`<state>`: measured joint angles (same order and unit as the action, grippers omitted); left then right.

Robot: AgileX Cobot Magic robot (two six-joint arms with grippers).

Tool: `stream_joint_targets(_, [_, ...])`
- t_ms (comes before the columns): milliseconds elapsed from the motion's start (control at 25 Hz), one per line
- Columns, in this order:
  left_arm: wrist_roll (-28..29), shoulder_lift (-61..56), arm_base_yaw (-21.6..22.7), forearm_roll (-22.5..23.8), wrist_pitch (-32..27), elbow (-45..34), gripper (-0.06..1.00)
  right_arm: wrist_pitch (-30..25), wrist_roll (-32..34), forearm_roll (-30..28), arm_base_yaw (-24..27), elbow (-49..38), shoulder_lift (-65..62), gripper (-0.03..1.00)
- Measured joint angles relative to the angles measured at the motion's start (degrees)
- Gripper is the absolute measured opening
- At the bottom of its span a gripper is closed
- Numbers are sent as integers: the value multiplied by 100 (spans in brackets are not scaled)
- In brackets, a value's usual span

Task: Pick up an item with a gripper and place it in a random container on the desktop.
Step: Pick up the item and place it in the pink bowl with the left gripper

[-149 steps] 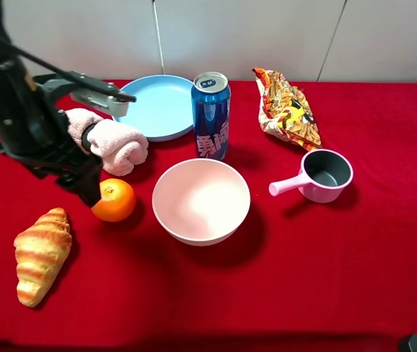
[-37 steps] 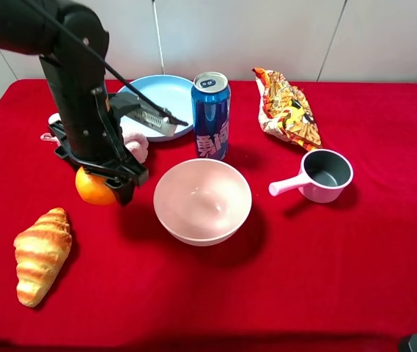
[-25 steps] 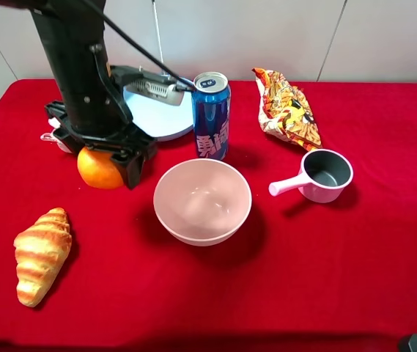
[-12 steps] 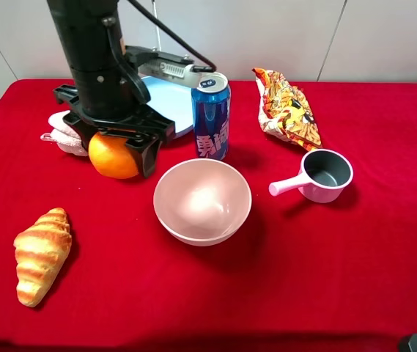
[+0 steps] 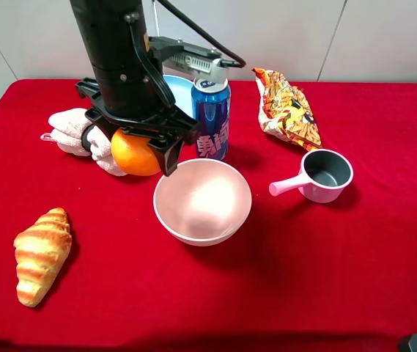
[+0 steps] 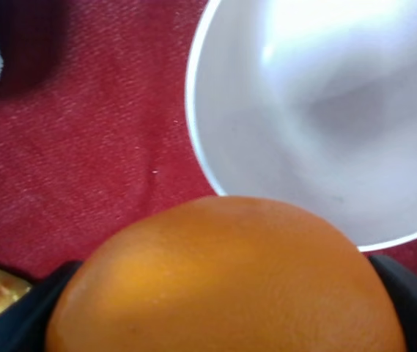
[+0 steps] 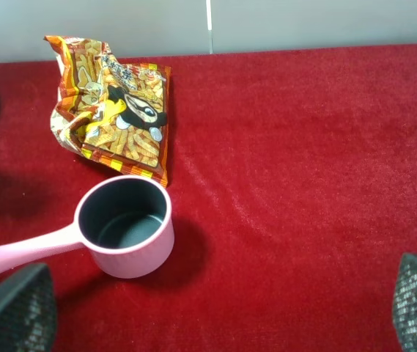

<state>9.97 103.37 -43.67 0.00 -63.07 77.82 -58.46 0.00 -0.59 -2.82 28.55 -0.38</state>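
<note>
My left gripper should hold the orange fruit (image 5: 135, 153) until it has moved about 8 cm across, over the bowl, and about 7 cm down, and only then let go; it still hangs short of the bowl's near rim.
My left gripper (image 5: 136, 149) is shut on the orange fruit (image 5: 135, 153) and holds it in the air just left of the pale pink bowl (image 5: 201, 201) on the red cloth. In the left wrist view the orange (image 6: 226, 282) fills the lower part, between the dark fingers (image 6: 410, 293), with the bowl's rim (image 6: 196, 150) just beyond it. The bowl holds nothing. My right gripper (image 7: 208, 315) shows only as two fingertips at the frame's lower corners, wide apart and empty, over the red cloth near the small pink handled cup (image 7: 124, 226).
A blue can (image 5: 212, 119) stands behind the bowl, with a light-blue plate (image 5: 181, 92) partly hidden by the arm. A pink cloth (image 5: 76, 132) lies at the left, a croissant (image 5: 41, 253) at the front left, a snack bag (image 5: 286, 107) and the handled cup (image 5: 324, 176) at the right.
My left gripper closed on the orange, lifted it off the cloth and has carried it up and to the right, toward the bowl's left rim. The right arm has not moved.
</note>
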Motion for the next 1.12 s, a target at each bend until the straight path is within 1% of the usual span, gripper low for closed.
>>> stream_joint_targets(320, [32,225,-399,110,179,113,72,0,0,0,0,0,0,69])
stream_joint_targets(600, [32,446,-624,236,550,158,72,0,0,0,0,0,0,69])
stream_joint_targets(640, [32,537,-702,310,666,158,72,0,0,0,0,0,0,69])
stream_joint_targets(920, [-8,818,-756,335,1037,158,72,0,0,0,0,0,0,69])
stream_joint_targets(1120, [-230,1022,-767,169,1290,158,72,0,0,0,0,0,0,69])
